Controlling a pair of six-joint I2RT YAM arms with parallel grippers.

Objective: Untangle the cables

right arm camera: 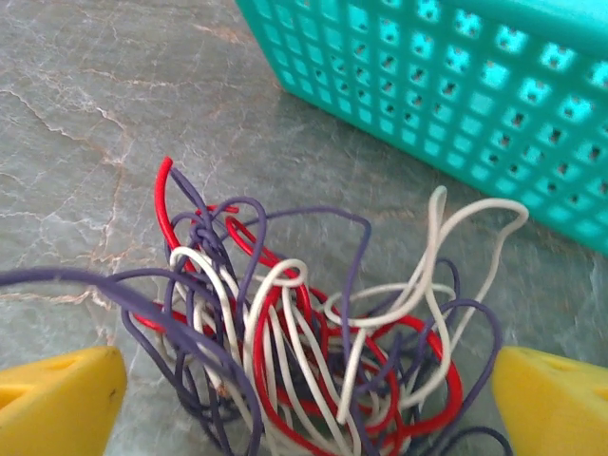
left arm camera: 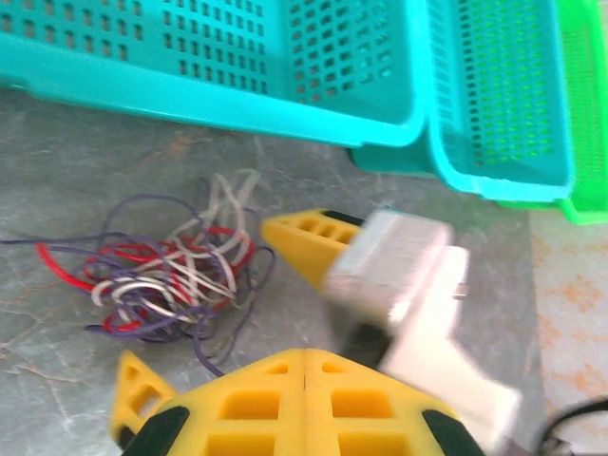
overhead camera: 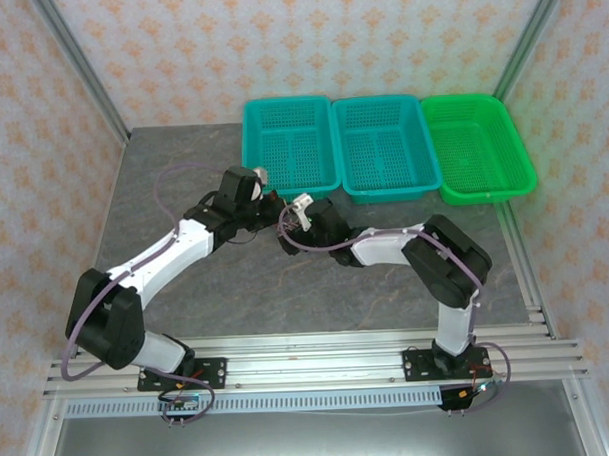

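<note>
My right gripper grabs the cables across the heap's middle next, which will pinch the trailing purplish wire between its fingers together with white strands.
The cables lie in one tangled heap of thin red, white and dark purplish wires on the grey table, just in front of a teal basket. My right gripper is open, and its yellow fingers stand on either side of the heap. From the left wrist, the cables sit left of centre, with one right finger beside them. My left gripper is shut, its fingers pressed together along a seam with nothing visible between them. Both the left gripper and the right gripper meet mid-table.
Two teal baskets and a green basket stand in a row at the back of the table. The nearest teal basket's wall runs just behind the tangle. Lavender cables trail along both arms.
</note>
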